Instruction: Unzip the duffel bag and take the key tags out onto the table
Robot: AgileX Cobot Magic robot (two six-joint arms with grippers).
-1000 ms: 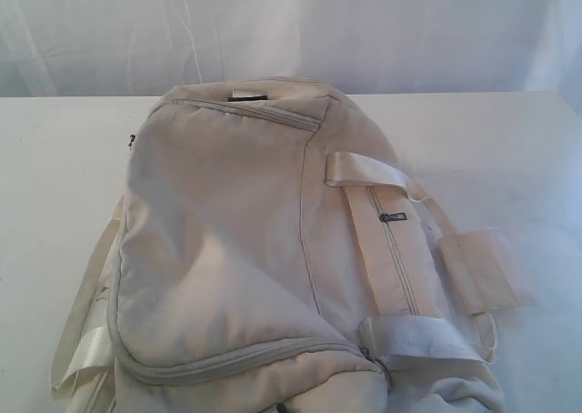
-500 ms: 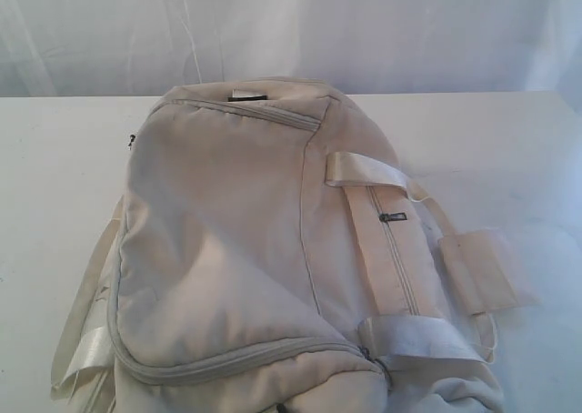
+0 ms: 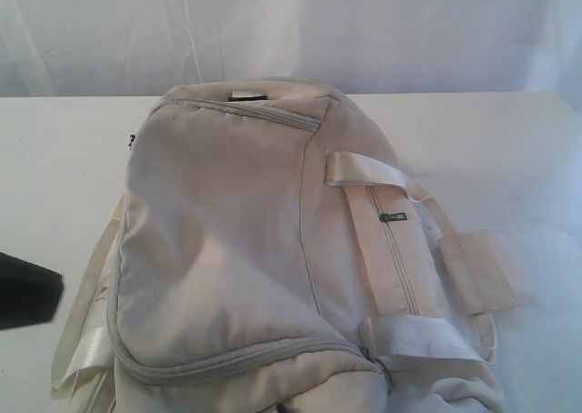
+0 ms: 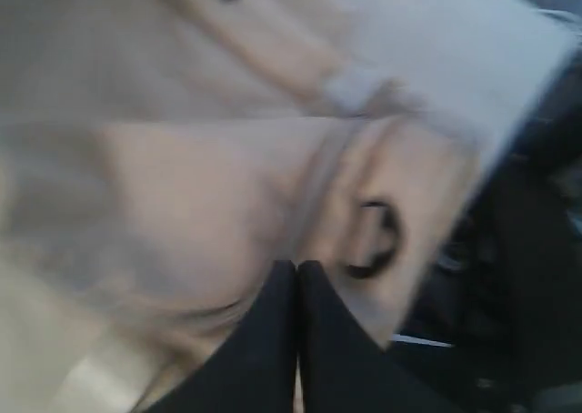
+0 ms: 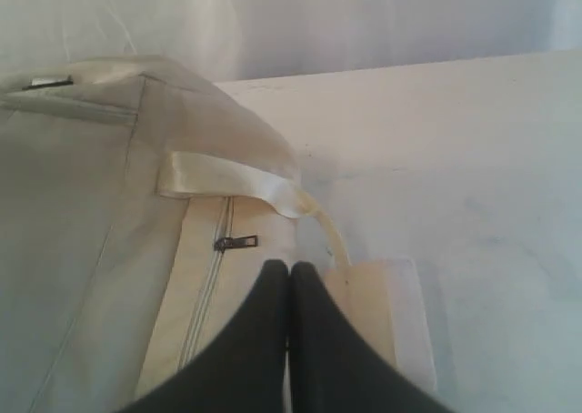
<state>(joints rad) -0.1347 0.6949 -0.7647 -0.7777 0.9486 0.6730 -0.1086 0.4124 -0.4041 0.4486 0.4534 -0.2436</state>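
I need to grab the bag by its grey zippered edge (image 3: 238, 360) with my left gripper next. That will let me turn the duffel bag (image 3: 227, 240) before unzipping.
The beige duffel bag (image 3: 227, 240) lies zipped shut on the white table (image 3: 509, 149). A grey zipper (image 3: 227, 358) curves across its near end, and a side zipper carries a dark pull (image 3: 393, 217). The key tags are hidden. A dark part of my left arm (image 3: 27, 290) shows at the left edge, beside the bag's left strap. In the blurred left wrist view my left gripper (image 4: 297, 266) is shut and empty over the bag (image 4: 182, 186), near a black strap ring (image 4: 371, 240). My right gripper (image 5: 289, 267) is shut and empty, well back from the bag (image 5: 236, 243).
A pale webbing handle (image 5: 227, 176) crosses the bag's side above the pull. A flat beige strap pad (image 3: 482, 272) lies on the table to the bag's right. A white curtain (image 3: 364, 31) hangs behind the table. The table's edge and dark floor (image 4: 536, 277) show in the left wrist view.
A dark part of my left arm has come into the exterior view at the left edge. The bag has not moved.
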